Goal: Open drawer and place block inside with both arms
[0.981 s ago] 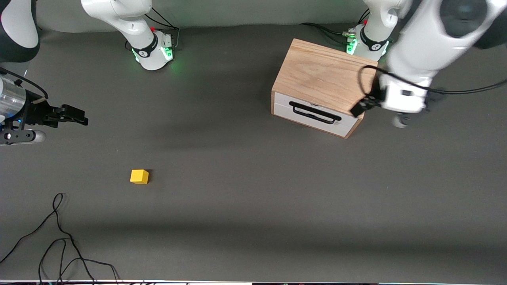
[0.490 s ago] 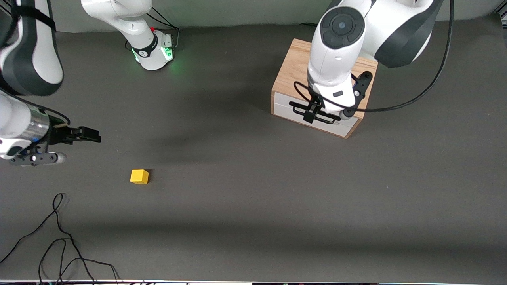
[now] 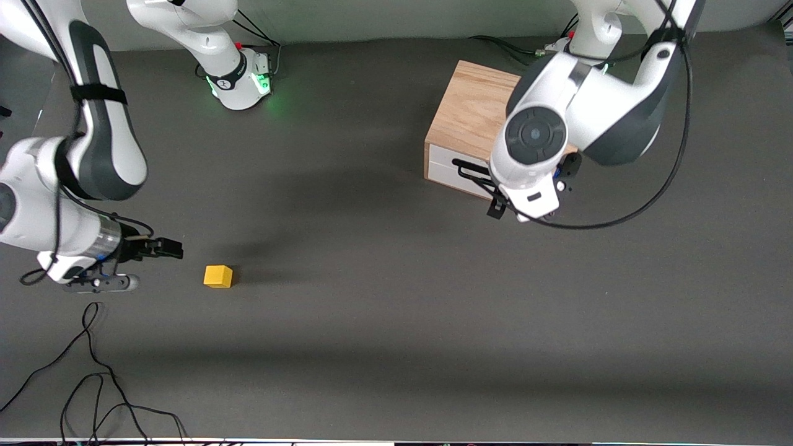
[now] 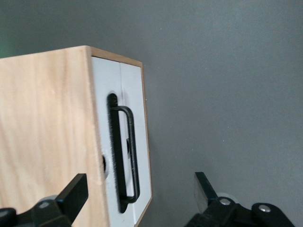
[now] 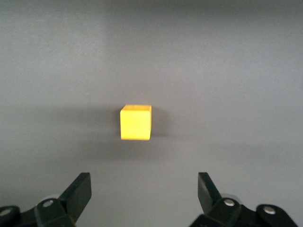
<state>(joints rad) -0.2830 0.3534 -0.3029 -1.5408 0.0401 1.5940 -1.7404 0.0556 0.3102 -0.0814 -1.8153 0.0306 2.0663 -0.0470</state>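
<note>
The right gripper grabs the yellow block by its body [image 3: 217,276] next, to place the block inside the drawer [image 3: 443,166].
The yellow block [image 3: 218,276] lies on the dark table toward the right arm's end; it also shows in the right wrist view [image 5: 136,122]. My right gripper [image 3: 172,249] is open and empty, still well above the block and pointing at it [image 5: 142,191]. The oak cabinet [image 3: 471,111] stands toward the left arm's end, its white drawer [image 3: 443,166] shut, with a black bar handle [image 3: 469,170]. My left gripper [image 3: 497,206] is open over the drawer's front edge. In the left wrist view the handle [image 4: 124,156] lies between its spread fingers [image 4: 73,191], untouched.
Loose black cables [image 3: 93,371] lie on the table nearer to the front camera than the right gripper. The right arm's green-lit base [image 3: 238,80] stands at the table's back edge. The left arm's elbow hangs over part of the cabinet top.
My left arm has swung from beside the cabinet to over the drawer front. My right gripper has moved down and closer to the block. The block and the cabinet have not moved.
</note>
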